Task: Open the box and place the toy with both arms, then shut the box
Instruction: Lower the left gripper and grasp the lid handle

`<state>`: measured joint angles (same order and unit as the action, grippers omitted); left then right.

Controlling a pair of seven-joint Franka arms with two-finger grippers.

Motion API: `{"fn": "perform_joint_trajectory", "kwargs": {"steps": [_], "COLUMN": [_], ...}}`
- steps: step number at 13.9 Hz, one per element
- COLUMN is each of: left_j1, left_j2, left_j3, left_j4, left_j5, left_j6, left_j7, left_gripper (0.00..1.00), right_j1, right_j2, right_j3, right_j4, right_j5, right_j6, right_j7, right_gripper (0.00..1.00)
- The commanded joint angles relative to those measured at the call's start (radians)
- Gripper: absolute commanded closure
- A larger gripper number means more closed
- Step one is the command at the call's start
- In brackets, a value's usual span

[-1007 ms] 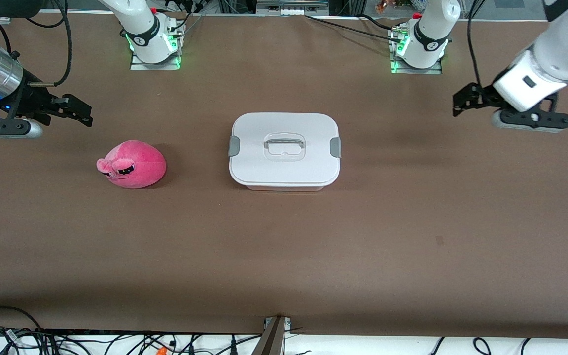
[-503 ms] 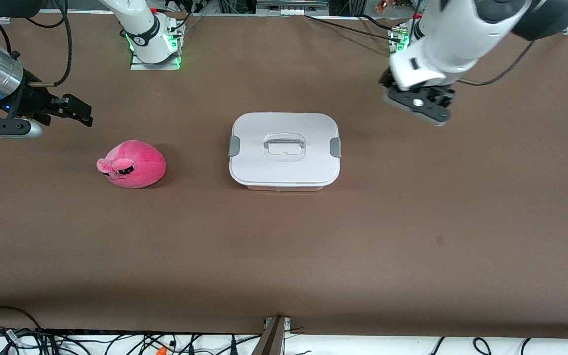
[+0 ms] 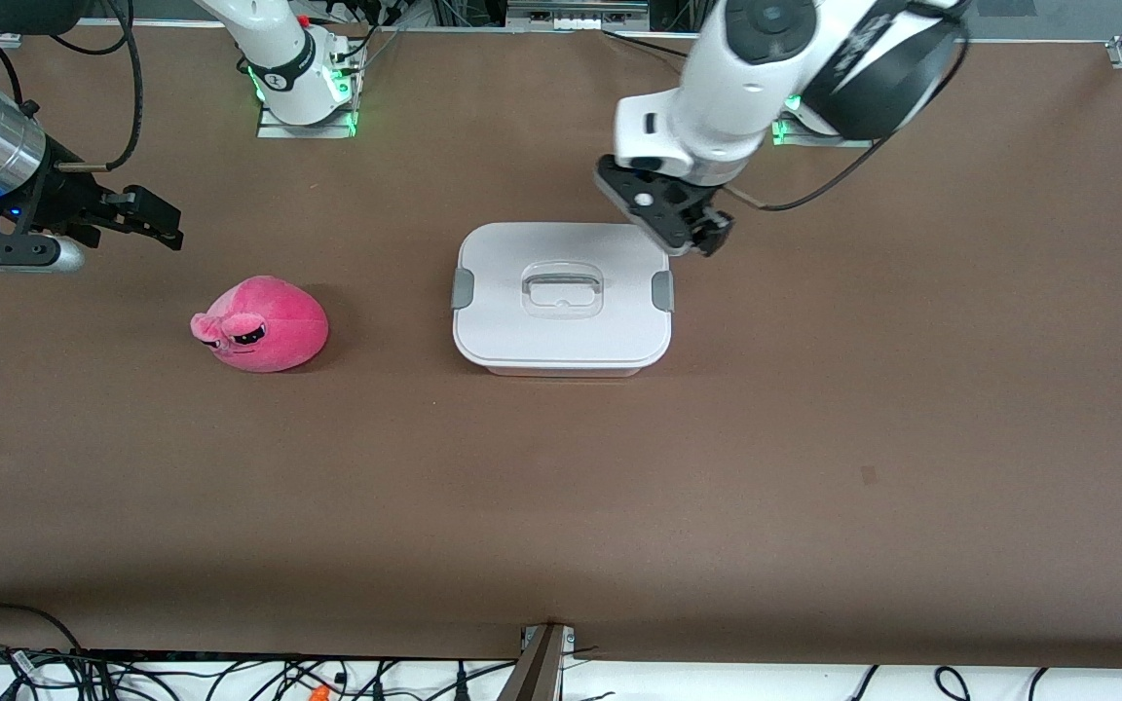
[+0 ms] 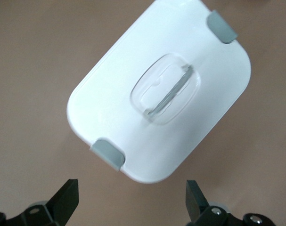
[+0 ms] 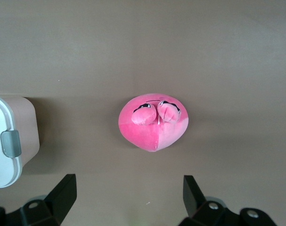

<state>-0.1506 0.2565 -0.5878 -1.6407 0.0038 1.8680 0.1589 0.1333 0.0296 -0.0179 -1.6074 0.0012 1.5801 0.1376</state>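
Observation:
I need to open the box for the pink toy (image 3: 261,324), so my left gripper should next grab the white lid by its middle handle (image 3: 563,280).
The box (image 3: 561,331) sits mid-table with its white lid on, a grey clip (image 3: 662,291) at each end and a clear handle (image 3: 562,287) in the middle. My left gripper (image 3: 702,237) hangs open over the table just off the box's corner at the left arm's end; in the left wrist view the box (image 4: 161,89) lies ahead of the left gripper (image 4: 132,200), which holds nothing. The pink toy (image 3: 261,324) lies on the table toward the right arm's end. My right gripper (image 3: 164,222) waits open above the table there, and its wrist view shows the toy (image 5: 153,121) ahead of the right gripper (image 5: 128,195).
Both arm bases (image 3: 303,83) stand along the table edge farthest from the front camera. Cables (image 3: 230,677) and a metal bracket (image 3: 543,662) line the nearest edge. Bare brown tabletop (image 3: 619,487) surrounds the box and toy.
My left arm has swung in from the left arm's end of the table to the box's corner. The right arm, the box and the toy have not moved.

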Motion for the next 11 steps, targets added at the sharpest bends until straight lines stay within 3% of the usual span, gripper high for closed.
{"fn": "perform_joint_trajectory", "kwargs": {"steps": [1,5,11], "left_j1": [-0.058,-0.105,-0.112], "left_j2": [0.108,0.147,0.153], "left_j3": [-0.001,0.0,0.0], "left_j4": [0.029,-0.034,-0.041], "left_j5": [0.077,0.142,0.165], "left_j6": [0.098,0.181,0.284], "left_j7": [0.111,0.113,0.126], "left_gripper": [0.0,0.0,0.0], "right_j1": [-0.001,0.0,-0.001], "right_j2": [0.009,0.009,0.009], "right_j3": [0.003,0.003,0.003], "right_j4": [0.024,0.026,0.024], "right_j5": [0.002,0.002,0.002], "right_j6": [-0.009,-0.009,-0.009], "right_j7": [0.01,0.01,0.01], "right_gripper": [0.0,0.0,0.0]}}
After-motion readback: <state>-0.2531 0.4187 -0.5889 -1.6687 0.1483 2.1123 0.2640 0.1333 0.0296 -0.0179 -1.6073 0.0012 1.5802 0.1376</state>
